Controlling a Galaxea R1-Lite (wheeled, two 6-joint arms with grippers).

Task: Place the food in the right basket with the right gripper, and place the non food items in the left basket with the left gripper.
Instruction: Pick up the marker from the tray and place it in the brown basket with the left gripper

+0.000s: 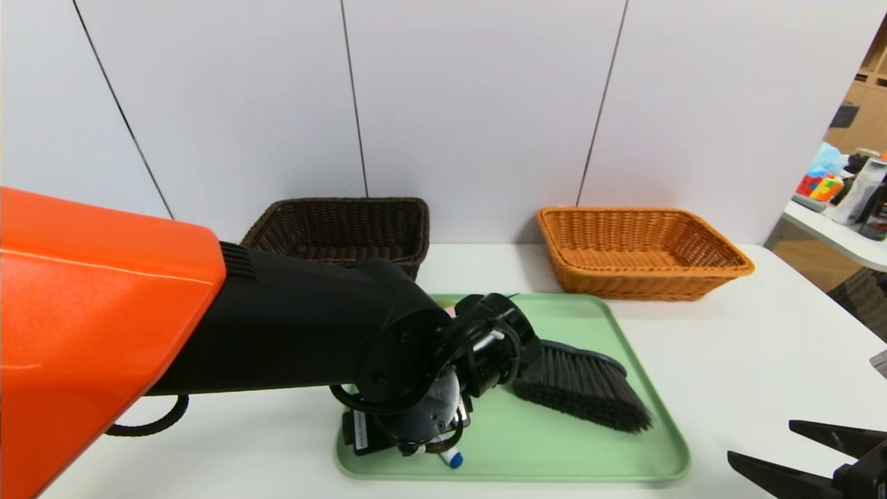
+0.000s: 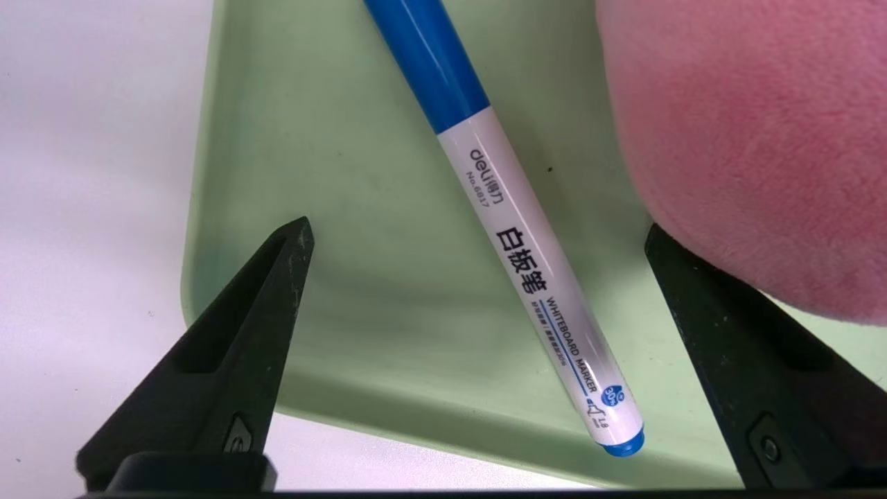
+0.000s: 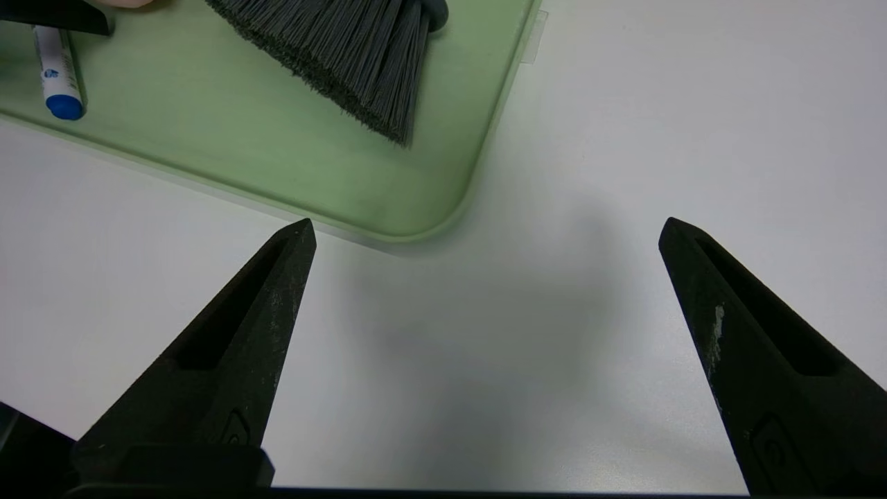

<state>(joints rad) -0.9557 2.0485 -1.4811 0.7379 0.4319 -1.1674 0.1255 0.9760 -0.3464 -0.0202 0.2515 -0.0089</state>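
Next, my left gripper grabs the marker pen by its white printed body (image 2: 538, 270), to put the non-food marker pen into the dark brown basket.
My left gripper (image 2: 478, 227) hangs open, low over the near left corner of the green tray (image 2: 312, 208). The white marker pen (image 2: 533, 270) with blue cap lies flat on the tray between its fingers, untouched. The pink plush peach (image 2: 748, 138) presses against one finger. In the head view my left arm covers the peach, and only the pen's blue end (image 1: 452, 457) shows. The dark-bristled brush (image 1: 582, 384) lies on the tray's right half. My right gripper (image 1: 762, 440) rests open over bare table, right of the tray. The dark brown left basket (image 1: 343, 229) and orange-tan right basket (image 1: 641, 253) stand behind.
The white table (image 1: 748, 346) ends at a white panel wall just behind the baskets. A side table (image 1: 845, 229) with bottles and colourful items stands off to the far right. My thick orange and black left arm (image 1: 104, 312) spans the table's left side.
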